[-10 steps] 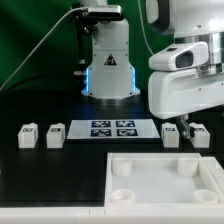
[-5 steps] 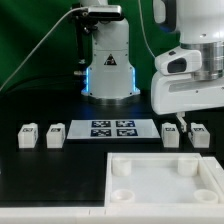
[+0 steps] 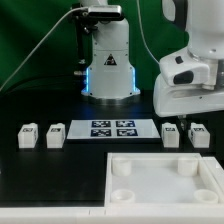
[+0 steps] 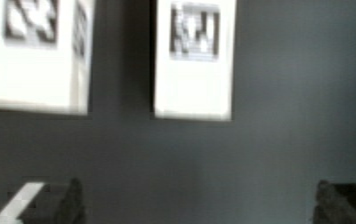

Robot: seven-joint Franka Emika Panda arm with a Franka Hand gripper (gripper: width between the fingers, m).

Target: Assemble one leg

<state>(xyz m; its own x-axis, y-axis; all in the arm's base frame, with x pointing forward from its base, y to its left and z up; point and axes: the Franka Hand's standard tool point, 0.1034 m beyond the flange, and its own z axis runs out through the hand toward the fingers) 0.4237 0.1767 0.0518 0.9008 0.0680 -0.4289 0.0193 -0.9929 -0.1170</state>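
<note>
The white leg should be picked up next by its tagged end (image 3: 200, 131) (image 4: 194, 33) with my gripper. Then my gripper should assemble the leg onto the white tray-like piece.
Four white legs with tags lie flat in a row on the dark table: two at the exterior view's left (image 3: 27, 136) (image 3: 55, 134) and two at its right (image 3: 172, 135) (image 3: 198, 135). My gripper (image 3: 187, 121) hangs just above the right pair, its white hand filling the upper right. In the wrist view the two legs (image 4: 38, 55) (image 4: 196, 60) show as blurred white blocks with tags, ahead of my gripper (image 4: 196, 205). The fingertips (image 4: 43, 204) sit far apart at the frame's corners with only bare table between them. The gripper is open and empty.
The marker board (image 3: 112, 128) lies between the two leg pairs. The large white tray-like piece with round corner holes (image 3: 165, 160) fills the front right. The robot base (image 3: 108, 65) stands at the back centre, in front of a green backdrop.
The hand has drifted toward the exterior view's right and slightly down over the right pair of legs. No leg has moved.
</note>
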